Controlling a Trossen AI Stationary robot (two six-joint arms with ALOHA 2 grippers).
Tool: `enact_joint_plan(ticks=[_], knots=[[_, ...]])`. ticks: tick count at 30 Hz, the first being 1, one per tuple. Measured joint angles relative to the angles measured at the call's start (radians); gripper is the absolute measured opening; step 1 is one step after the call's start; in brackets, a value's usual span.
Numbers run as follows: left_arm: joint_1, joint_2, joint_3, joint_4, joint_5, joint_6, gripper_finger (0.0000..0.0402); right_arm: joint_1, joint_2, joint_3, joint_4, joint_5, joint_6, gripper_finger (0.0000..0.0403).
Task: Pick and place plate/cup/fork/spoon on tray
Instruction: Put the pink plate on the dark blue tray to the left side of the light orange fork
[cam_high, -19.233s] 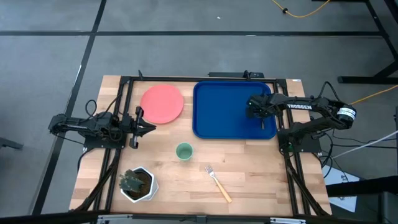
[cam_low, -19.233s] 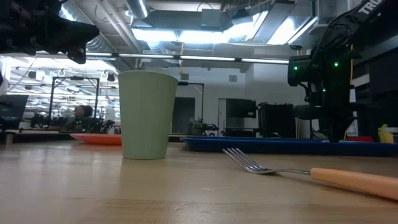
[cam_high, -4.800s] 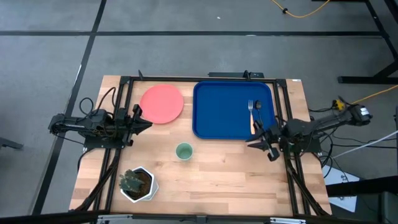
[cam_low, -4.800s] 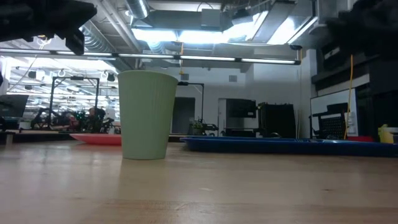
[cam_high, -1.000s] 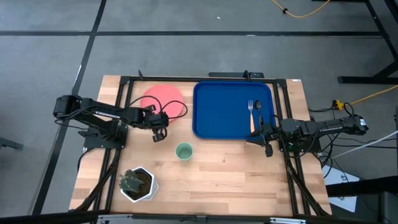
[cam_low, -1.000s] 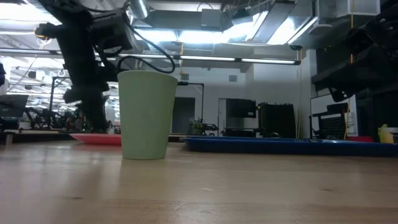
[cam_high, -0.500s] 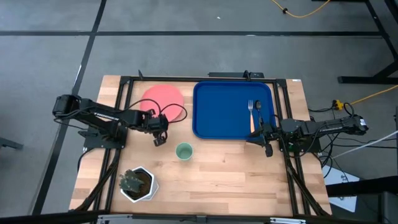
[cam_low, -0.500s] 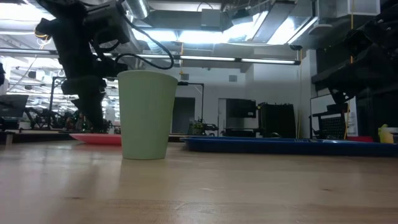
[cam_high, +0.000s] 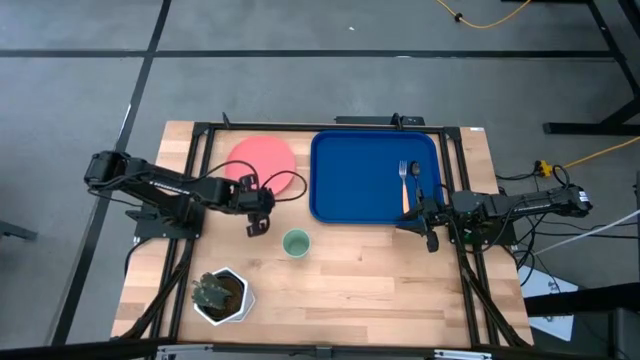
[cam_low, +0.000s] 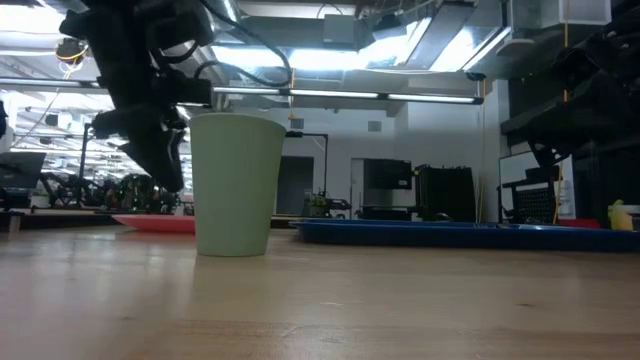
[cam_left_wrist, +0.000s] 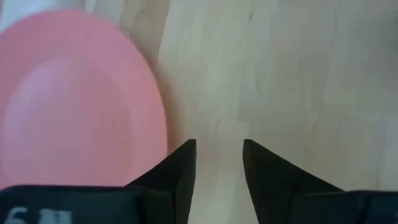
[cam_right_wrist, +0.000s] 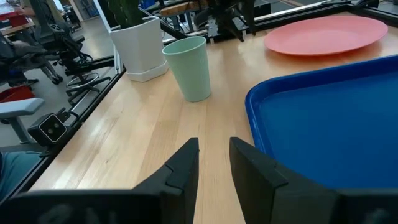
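My left gripper is going to grab the pink plate by its rim (cam_left_wrist: 160, 137) next, to set the plate onto the blue tray.
The coral-pink plate (cam_high: 262, 160) lies flat on the table at the far left; it also shows in the left wrist view (cam_left_wrist: 74, 106). The pale green cup (cam_high: 295, 243) stands upright on the wood near the table's middle. The deep-blue tray (cam_high: 355, 180) holds the tan-handled fork (cam_high: 404, 187) and the dark spoon (cam_high: 415, 178) near its right rim. My left gripper (cam_high: 254, 229) is open and points down above bare wood between the plate and the cup. My right gripper (cam_high: 412, 232) is open and empty at the tray's near right corner.
A white pot with a plant (cam_high: 220, 295) stands at the near left corner. Black frame rails run along the table's left, right and far sides. Bare wood lies between the cup and the table's near right.
My left gripper has moved a little toward the table's near edge and toward the cup, off the plate's near rim, and has come lower. Its fingers have opened. The plate, the cup and the tray have kept still; my right arm has moved a little and is now still.
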Motion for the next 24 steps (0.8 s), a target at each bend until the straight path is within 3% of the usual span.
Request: enact_joint_plan(ticks=[9,16,24], knots=[[0.002,0.006,0.0,0.051,-0.004,0.007,0.0124,0.0,0.0,0.0,0.0,0.0,0.001,0.0095],[0.007,0.006,-0.001,0.01,-0.191,0.009,0.0124,0.0,0.0,0.0,0.0,0.0,0.001,0.0095],[0.031,0.006,-0.049,0.031,-0.17,0.003,0.0124,0.0,0.0,0.0,0.005,-0.016,-0.001,0.0095]])
